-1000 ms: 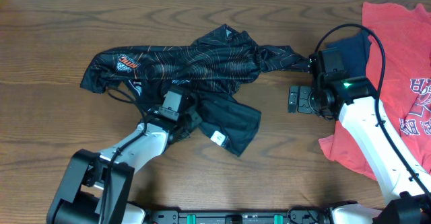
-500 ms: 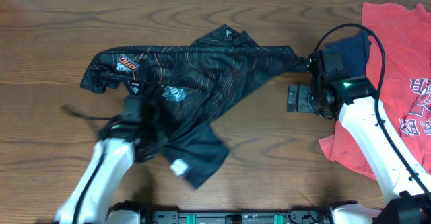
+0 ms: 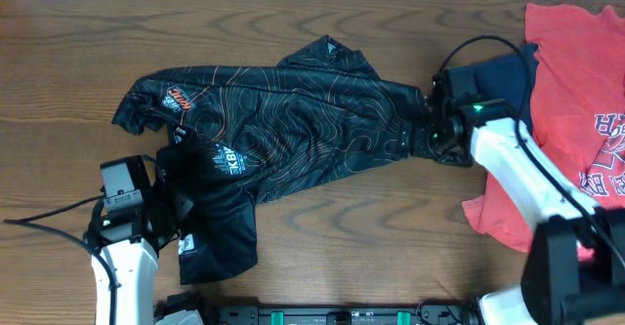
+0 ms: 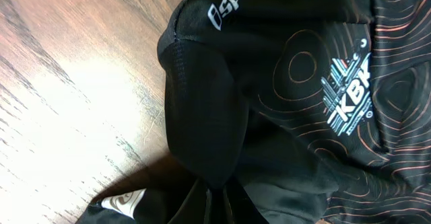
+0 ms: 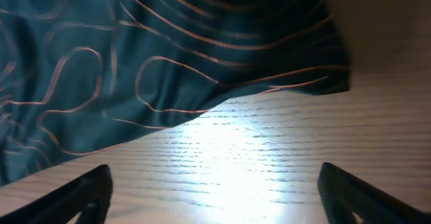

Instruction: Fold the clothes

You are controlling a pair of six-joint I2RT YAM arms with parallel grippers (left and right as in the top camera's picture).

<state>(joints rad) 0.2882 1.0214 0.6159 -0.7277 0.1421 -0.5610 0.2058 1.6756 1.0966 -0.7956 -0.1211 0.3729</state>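
Observation:
The black jersey needs to be stretched and spread for folding, so my right gripper will next grab the black jersey (image 3: 293,120) by its hem corner (image 3: 403,155), opposite my left gripper.
The black jersey (image 3: 293,120) with thin orange contour lines and white logos lies spread across the middle of the wooden table (image 3: 391,247). Its lower left part is bunched near the front edge. My left gripper (image 3: 178,220) is shut on that bunched fabric. In the left wrist view the cloth (image 4: 303,116) is pinched between the fingers (image 4: 217,207) at the bottom edge. My right gripper (image 3: 410,137) is open at the jersey's right end. In the right wrist view its fingers (image 5: 215,194) are spread wide over bare wood, just below the jersey's hem (image 5: 135,49).
A red T-shirt with lettering (image 3: 576,91) lies at the right edge of the table. A plain navy garment (image 3: 508,71) lies beside it, behind the right arm. The left arm's cable trails at the front left.
My left gripper has dragged the jersey's lower part to the left and towards the front edge, spreading the cloth. My right gripper has moved left to the jersey's right end.

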